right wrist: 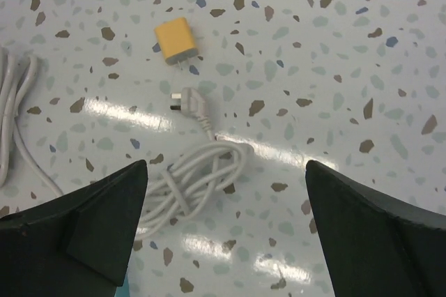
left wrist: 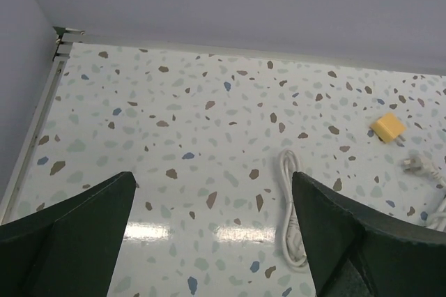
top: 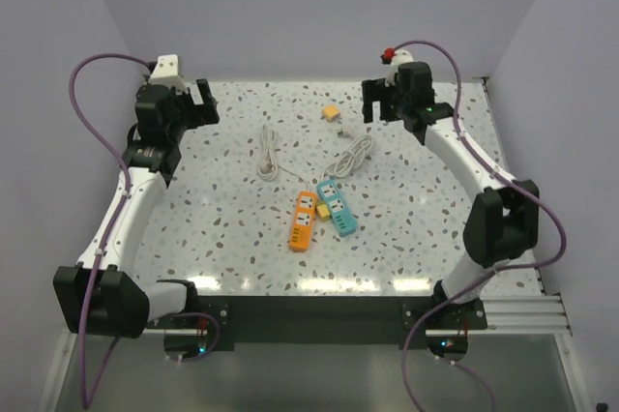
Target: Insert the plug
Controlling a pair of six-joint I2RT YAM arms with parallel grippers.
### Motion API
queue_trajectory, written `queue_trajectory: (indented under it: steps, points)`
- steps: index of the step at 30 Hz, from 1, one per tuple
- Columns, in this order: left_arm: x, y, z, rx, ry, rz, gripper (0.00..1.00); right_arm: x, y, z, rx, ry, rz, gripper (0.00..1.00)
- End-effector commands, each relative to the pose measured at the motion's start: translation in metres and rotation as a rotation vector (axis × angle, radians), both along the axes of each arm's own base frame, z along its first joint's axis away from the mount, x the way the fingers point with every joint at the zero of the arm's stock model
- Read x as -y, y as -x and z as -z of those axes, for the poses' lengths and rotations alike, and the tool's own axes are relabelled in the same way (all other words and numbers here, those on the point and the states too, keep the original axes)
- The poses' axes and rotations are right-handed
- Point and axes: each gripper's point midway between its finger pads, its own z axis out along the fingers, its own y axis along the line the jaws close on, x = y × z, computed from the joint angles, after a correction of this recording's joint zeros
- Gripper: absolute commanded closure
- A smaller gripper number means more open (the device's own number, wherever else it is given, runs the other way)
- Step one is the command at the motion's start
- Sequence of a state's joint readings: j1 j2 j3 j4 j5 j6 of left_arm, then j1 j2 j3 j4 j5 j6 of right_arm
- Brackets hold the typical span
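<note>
Next, my right gripper will grab the yellow plug by its opposite sides, leaving the plug's pins free, to hand it to my left gripper for inserting.
The plug (top: 331, 113) is a small yellow block lying on the speckled table near the back middle. It also shows in the left wrist view (left wrist: 387, 128) at the right and in the right wrist view (right wrist: 175, 40) at the upper left, prongs pointing toward the camera. An orange power strip (top: 303, 221) and a teal power strip (top: 338, 208) lie side by side in the middle of the table. My left gripper (left wrist: 212, 231) is open and empty, raised at the back left. My right gripper (right wrist: 226, 224) is open and empty, raised at the back right above a coiled cable.
A white coiled cable (top: 268, 153) lies left of the middle and shows in the left wrist view (left wrist: 290, 217). A second bundled white cable (top: 354, 156), with its white pronged end (right wrist: 187, 103) close to the plug, runs toward the teal strip. Grey walls enclose the table.
</note>
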State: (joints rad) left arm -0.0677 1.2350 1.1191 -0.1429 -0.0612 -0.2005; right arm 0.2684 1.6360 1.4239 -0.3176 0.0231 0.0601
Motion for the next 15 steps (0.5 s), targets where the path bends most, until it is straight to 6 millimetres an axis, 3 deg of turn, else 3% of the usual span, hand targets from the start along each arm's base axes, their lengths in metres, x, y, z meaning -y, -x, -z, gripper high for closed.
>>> queue_trajectory:
  steps: [1, 2, 4, 5, 6, 7, 8, 10, 11, 12, 14, 15]
  points:
    - [-0.017, 0.004, -0.006, 0.009, -0.078, -0.058, 0.00, -0.027, -0.034, -0.009, 0.043, -0.014, -0.078, 0.01]
    - [-0.016, 0.004, -0.002, 0.000, -0.083, -0.050, 0.00, -0.037, -0.043, 0.014, 0.001, -0.020, -0.107, 0.01]
    - [-0.013, 0.003, 0.004, -0.015, -0.095, -0.024, 0.00, -0.052, -0.058, 0.017, 0.016, -0.033, -0.141, 0.01]
    - [-0.009, 0.002, 0.005, -0.018, -0.089, -0.002, 0.00, -0.060, -0.065, 0.037, -0.014, -0.027, -0.160, 0.01]
    - [-0.008, 0.002, 0.005, -0.013, -0.084, 0.000, 0.00, -0.066, -0.070, 0.045, -0.019, -0.025, -0.175, 0.01]
    - [-0.007, 0.002, 0.006, -0.013, -0.071, 0.000, 0.00, -0.075, -0.079, 0.038, 0.004, -0.026, -0.192, 0.01]
    - [-0.005, 0.001, 0.008, -0.014, -0.065, 0.006, 0.00, -0.082, -0.085, 0.061, -0.030, -0.021, -0.208, 0.01]
    - [-0.002, 0.000, 0.013, -0.028, -0.050, 0.016, 0.00, -0.095, -0.098, 0.058, -0.009, -0.030, -0.223, 0.01]
    - [0.000, -0.001, 0.016, -0.041, -0.044, 0.030, 0.00, -0.100, -0.102, 0.068, -0.021, -0.028, -0.232, 0.01]
    - [0.002, -0.002, 0.022, -0.058, -0.040, 0.038, 0.00, -0.107, -0.105, 0.089, -0.055, -0.022, -0.240, 0.01]
    - [0.005, -0.003, 0.030, -0.090, -0.033, 0.053, 0.00, -0.119, -0.115, 0.091, -0.043, -0.024, -0.254, 0.01]
    - [0.006, -0.004, 0.035, -0.104, -0.029, 0.057, 0.00, -0.123, -0.116, 0.113, -0.071, 0.018, -0.270, 0.01]
